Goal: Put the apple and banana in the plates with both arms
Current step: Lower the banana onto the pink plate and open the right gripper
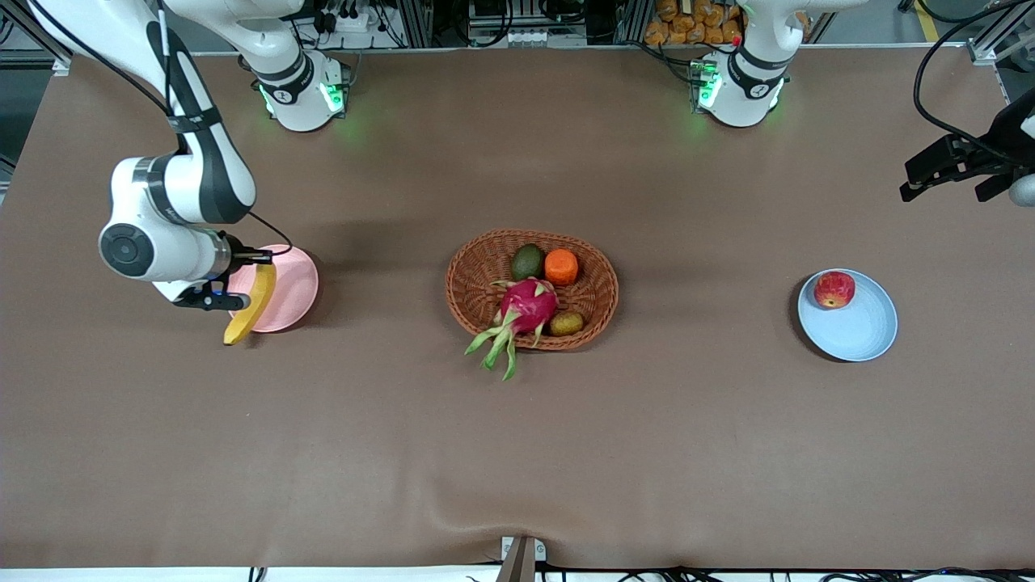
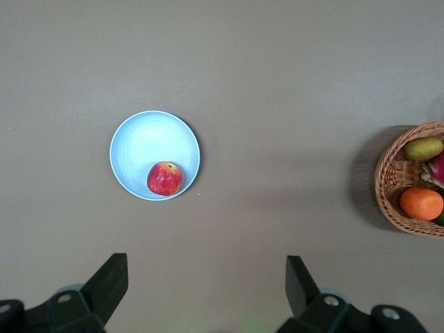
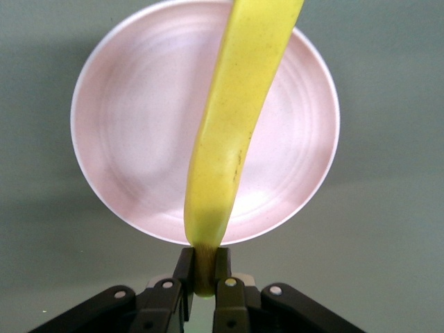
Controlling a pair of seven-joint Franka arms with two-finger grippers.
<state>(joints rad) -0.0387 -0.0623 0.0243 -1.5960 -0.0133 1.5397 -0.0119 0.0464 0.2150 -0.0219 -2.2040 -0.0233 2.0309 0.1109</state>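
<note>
I should keep holding the banana with my right gripper and move it about 3 cm back toward my base and about 1 cm down, until the banana's loose end rests inside the pink plate (image 1: 295,287) (image 3: 139,139), and only then let go. That end of the banana sticks out past the plate's rim.
The yellow banana (image 1: 252,305) hangs over the pale pink plate (image 1: 295,287) at the right arm's end of the table. My right gripper (image 1: 251,275) is shut on one end of it. In the right wrist view the banana (image 3: 236,125) runs from the gripper (image 3: 202,267) across the pink plate (image 3: 139,139). The red apple (image 1: 834,288) lies in the light blue plate (image 1: 861,327) at the left arm's end. My left gripper (image 1: 946,192) is open and empty, up over the bare table beside that plate. The left wrist view shows the gripper (image 2: 206,277), the apple (image 2: 165,178) and the blue plate (image 2: 142,142).
An oval brown wicker basket (image 1: 477,267) stands mid-table between the plates. It holds a magenta dragon fruit (image 1: 527,307), an orange (image 1: 561,267), a green avocado (image 1: 527,261) and a small brown fruit (image 1: 566,323). The basket's edge (image 2: 388,180) shows in the left wrist view.
</note>
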